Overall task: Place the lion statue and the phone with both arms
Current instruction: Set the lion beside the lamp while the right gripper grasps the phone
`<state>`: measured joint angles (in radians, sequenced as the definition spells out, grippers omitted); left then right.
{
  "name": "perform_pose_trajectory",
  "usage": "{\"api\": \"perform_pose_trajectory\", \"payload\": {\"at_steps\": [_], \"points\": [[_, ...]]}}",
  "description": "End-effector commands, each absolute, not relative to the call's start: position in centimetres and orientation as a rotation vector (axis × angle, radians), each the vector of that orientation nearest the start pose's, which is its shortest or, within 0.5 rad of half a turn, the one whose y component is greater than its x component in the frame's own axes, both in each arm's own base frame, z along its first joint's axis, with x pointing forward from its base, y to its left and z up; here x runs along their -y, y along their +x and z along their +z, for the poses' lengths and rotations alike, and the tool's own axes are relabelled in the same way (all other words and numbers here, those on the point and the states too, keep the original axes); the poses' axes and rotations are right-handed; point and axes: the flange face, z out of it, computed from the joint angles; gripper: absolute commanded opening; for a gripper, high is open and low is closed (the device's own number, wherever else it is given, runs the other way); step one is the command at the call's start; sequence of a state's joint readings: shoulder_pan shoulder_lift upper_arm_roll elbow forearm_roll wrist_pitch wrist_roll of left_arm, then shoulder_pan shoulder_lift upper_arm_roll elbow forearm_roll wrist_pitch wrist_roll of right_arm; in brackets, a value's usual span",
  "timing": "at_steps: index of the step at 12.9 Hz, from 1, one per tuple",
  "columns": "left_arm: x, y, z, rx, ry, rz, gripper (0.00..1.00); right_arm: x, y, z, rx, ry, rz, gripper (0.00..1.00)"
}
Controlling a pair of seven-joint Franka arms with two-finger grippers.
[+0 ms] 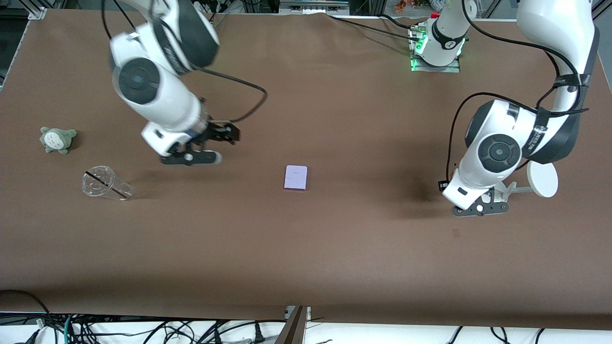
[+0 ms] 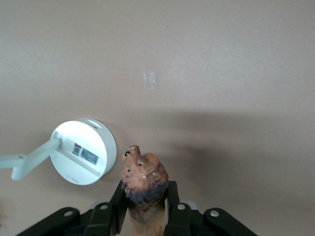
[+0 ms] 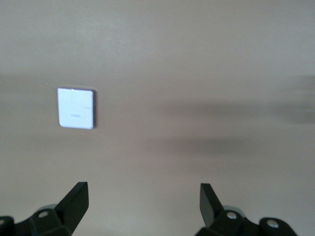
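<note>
In the left wrist view the lion statue [image 2: 143, 178] hangs above the table, so my left gripper stays closed on it for now. I should lower the statue about 14 cm first, then let go of it beside the lamp.
The phone [image 1: 296, 177], a flat pale lavender slab, lies on the brown table near its middle; it also shows in the right wrist view [image 3: 76, 108]. My right gripper [image 1: 227, 134] is open and empty [image 3: 143, 196], up over the table between the phone and the right arm's end. My left gripper [image 1: 480, 208] is low over the table toward the left arm's end. In the left wrist view it [image 2: 144, 201] is shut on the lion statue [image 2: 143, 178], orange-brown with a dark mane, head pointing out of the fingers. The lion is hidden in the front view.
A white round-based stand [image 1: 542, 179] with a disc stands right beside the left gripper, also in the left wrist view [image 2: 83, 151]. A clear plastic cup [image 1: 103, 184] lies on its side and a grey-green plush [image 1: 57, 139] sits toward the right arm's end.
</note>
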<state>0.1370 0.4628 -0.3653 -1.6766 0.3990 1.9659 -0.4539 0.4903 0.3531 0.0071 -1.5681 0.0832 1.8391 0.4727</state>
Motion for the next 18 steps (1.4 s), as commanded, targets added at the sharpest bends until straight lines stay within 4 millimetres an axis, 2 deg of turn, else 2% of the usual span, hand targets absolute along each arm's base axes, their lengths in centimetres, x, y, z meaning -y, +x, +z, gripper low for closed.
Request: {"api": "perform_pose_trajectory", "payload": {"at_steps": [1, 2, 4, 6, 7, 9, 11, 13, 16, 17, 18], "points": [[7.7, 64.3, 33.4, 0.012, -2.948, 0.061, 0.07, -36.2, 57.8, 37.4, -0.039, -3.095, 0.14, 1.0], [7.0, 64.0, 32.0, 0.021, -2.981, 0.053, 0.07, -37.7, 57.8, 35.2, -0.042, -3.09, 0.116, 1.0], [7.5, 63.1, 29.6, 0.025, -3.041, 0.035, 0.07, -40.5, 57.5, 31.4, -0.05, -3.076, 0.068, 1.0], [7.1, 62.5, 27.3, -0.001, -3.067, 0.007, 0.07, -42.6, 57.5, 28.5, -0.055, -3.078, 0.067, 1.0], [6.1, 62.3, 25.8, -0.02, -3.084, -0.005, 0.08, -43.4, 57.7, 27.6, -0.046, -3.078, 0.067, 1.0], [4.7, 62.0, 24.9, -0.086, -3.092, -0.007, 0.09, -44.4, 57.9, 25.8, -0.02, -3.084, 0.072, 1.0], [3.0, 61.9, 23.1, -0.057, -3.109, 0.02, 0.1, -45.3, 57.9, 24.6, 0.01, -3.074, 0.04, 1.0], [3.5, 61.7, 22.1, -0.069, -3.131, -0.029, 0.1, -46.3, 57.5, 22.2, 0.022, -3.064, 0.007, 1.0], [3.7, 61.5, 21.0, -0.072, -3.14, -0.014, 0.12, -47.3, 56.9, 19.9, 0.043, -3.058, -0.016, 1.0], [3.7, 61.5, 20.8, -0.072, -3.141, -0.01, 0.21, -47.4, 57.0, 19.7, 0.046, -3.057, -0.018, 1.0], [3.6, 61.5, 20.5, -0.069, -3.143, 0.0, 0.57, -47.5, 57.0, 19.3, 0.048, -3.058, -0.016, 1.0]]}}
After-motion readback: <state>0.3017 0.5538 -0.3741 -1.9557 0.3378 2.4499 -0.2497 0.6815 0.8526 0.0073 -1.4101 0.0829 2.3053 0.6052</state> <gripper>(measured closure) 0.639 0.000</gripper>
